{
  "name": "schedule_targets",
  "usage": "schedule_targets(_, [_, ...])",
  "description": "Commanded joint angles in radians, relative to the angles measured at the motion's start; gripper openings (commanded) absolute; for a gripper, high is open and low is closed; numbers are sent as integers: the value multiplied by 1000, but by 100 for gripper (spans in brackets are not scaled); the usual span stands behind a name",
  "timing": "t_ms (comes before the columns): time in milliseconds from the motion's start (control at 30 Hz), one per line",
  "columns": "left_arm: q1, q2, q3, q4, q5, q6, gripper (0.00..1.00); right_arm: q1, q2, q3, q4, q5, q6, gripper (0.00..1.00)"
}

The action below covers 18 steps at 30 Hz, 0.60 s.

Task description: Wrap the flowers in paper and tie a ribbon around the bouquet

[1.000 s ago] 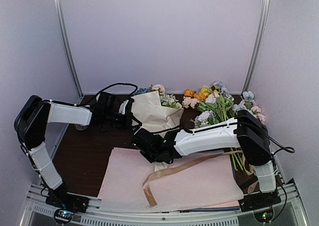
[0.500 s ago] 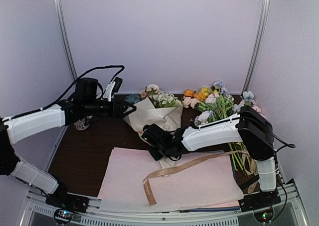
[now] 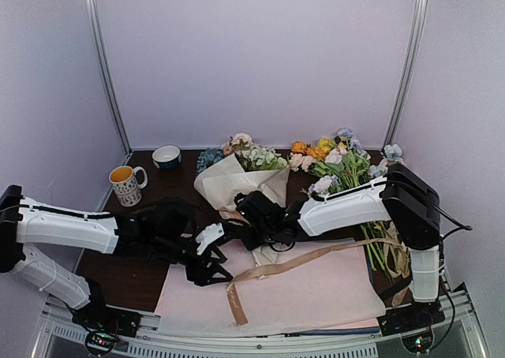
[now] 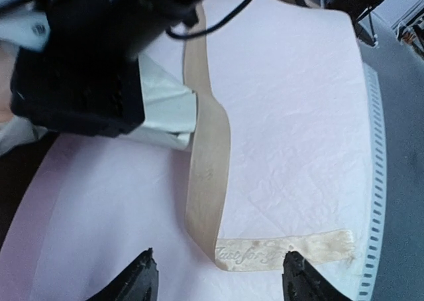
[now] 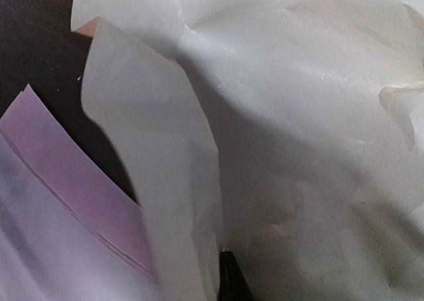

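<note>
The open fingers are above the ribbon's fold between them, so closing my left gripper now would miss it. The gripper moves down first, as the next move.
The bouquet (image 3: 237, 186) is a beige cone of paper (image 5: 298, 115) lying at the table's middle back. Its flowers (image 3: 251, 154) show white, pink and blue at the wide far end. My right gripper (image 3: 248, 214) is shut on the cone's narrow near end; in the right wrist view only one dark fingertip (image 5: 232, 279) shows against the paper. The tan ribbon (image 4: 207, 175) lies loose across the pink sheets, folded at its near end. My left gripper (image 4: 218, 279) hovers open just above that fold, one finger on each side, touching nothing.
Pale pink sheets (image 3: 316, 295) cover the front of the table. A patterned mug (image 3: 126, 184) and a small bowl (image 3: 166, 156) stand at the back left. A loose bunch with orange and yellow blooms (image 3: 331, 157) lies at the back right, stems trailing toward the right arm's base.
My left gripper let go near the bouquet's top, opened, and swung from the back left down to the front over the ribbon. The right gripper shifted slightly right with the cone.
</note>
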Motion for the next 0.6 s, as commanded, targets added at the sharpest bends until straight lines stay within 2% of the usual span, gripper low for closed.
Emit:
schedule_targets(0, [-7, 118, 55, 42, -38, 100, 70, -34, -53, -50, 84, -71, 62, 0])
schedule_targets(100, [-7, 215, 85, 75, -14, 118, 72, -47, -54, -64, 99, -95, 81, 0])
schedule_targets(200, [-7, 322, 151, 34, -19, 103, 71, -57, -57, -74, 112, -113, 96, 0])
schedule_targets(333, [-6, 391, 204, 2, -26, 102, 63, -62, -69, -85, 121, -118, 99, 0])
schedule_targets(367, [-6, 398, 212, -8, -30, 104, 59, -64, -70, -87, 123, -121, 101, 0])
schedule_targets(433, [-5, 400, 215, -18, -43, 104, 44, -69, -78, -93, 128, -128, 107, 0])
schedule_targets(567, [7, 360, 178, 5, -22, 98, 6, -84, -97, -97, 139, -154, 117, 0])
